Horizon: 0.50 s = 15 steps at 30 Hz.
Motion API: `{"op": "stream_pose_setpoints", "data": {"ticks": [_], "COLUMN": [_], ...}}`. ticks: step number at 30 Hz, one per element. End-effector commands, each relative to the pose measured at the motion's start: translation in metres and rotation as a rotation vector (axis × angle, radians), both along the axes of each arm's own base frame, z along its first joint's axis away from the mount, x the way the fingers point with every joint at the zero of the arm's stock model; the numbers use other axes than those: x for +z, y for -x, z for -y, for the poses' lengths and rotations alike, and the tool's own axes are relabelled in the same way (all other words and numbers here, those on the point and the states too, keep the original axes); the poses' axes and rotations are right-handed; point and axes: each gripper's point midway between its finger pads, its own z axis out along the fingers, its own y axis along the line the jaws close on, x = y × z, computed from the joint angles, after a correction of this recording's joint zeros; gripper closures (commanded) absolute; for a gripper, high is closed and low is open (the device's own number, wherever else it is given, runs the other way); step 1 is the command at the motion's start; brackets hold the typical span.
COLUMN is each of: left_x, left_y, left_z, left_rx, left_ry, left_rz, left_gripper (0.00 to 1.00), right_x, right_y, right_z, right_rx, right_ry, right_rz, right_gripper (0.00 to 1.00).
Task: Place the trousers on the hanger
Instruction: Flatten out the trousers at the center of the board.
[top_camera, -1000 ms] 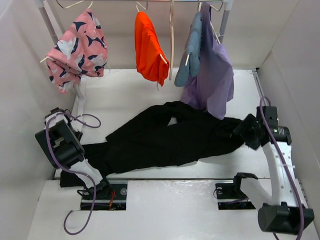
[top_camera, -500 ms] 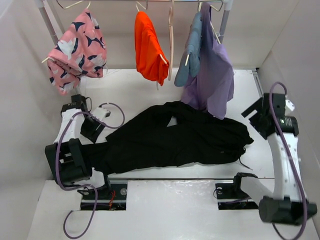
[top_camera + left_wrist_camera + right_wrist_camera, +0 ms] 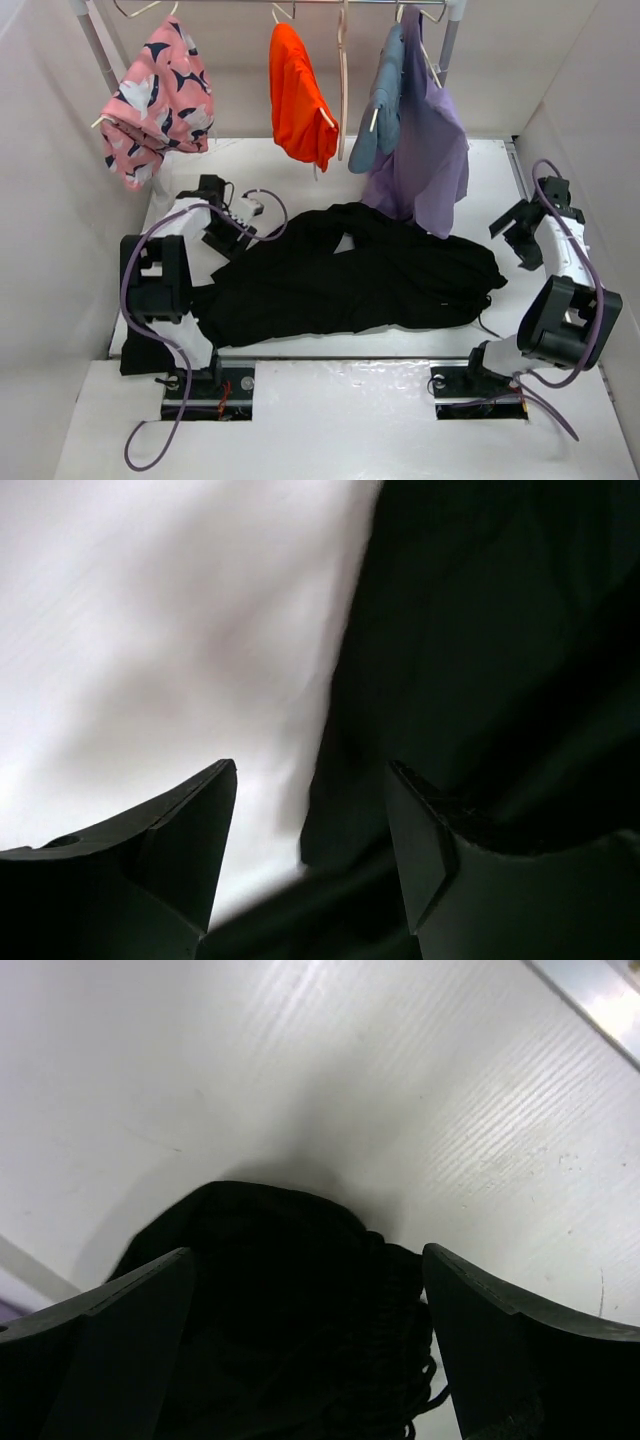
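Observation:
My left gripper grabs the end edge of the trousers' far leg next, to fold that leg onto the other for hanging.
The black trousers lie spread across the white table. On the rail between the orange and blue-grey garments, the pale hanger hangs bare and edge-on. My left gripper is at the trousers' far left edge. In the blurred left wrist view it is open, with the fabric edge below and beyond the fingertips. My right gripper is just right of the trousers' bunched right end and apart from it. It stands wide open, and that end of the cloth lies on the table past the fingers.
Hanging from the rail at the back are a pink patterned garment, an orange one, a blue-grey one and a lilac shirt whose hem reaches the trousers. White walls close in both sides.
My right gripper let go of the trousers' right end, opened wide and drew back to the right. My left arm swung from the near left to the trousers' far left edge and its gripper opened.

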Motion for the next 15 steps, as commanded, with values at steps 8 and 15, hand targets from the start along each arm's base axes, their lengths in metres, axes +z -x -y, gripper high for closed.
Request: {"op": "stream_pose_setpoints", "data": {"ticks": [8, 15], "left_x": [-0.052, -0.012], "left_y": [0.034, -0.010], "left_z": [-0.006, -0.011], "left_rx": [-0.021, 0.024], "left_ry": [-0.096, -0.085], "left_rz": [-0.171, -0.060], "left_gripper": [0.57, 1.00], "right_x": [-0.064, -0.087], "right_y": [-0.007, -0.011], "right_z": [-0.011, -0.033], "right_rx": [0.053, 0.130], "right_ry": [-0.117, -0.239], "right_rz": [-0.065, -0.077], "right_gripper": [0.01, 0.55]}}
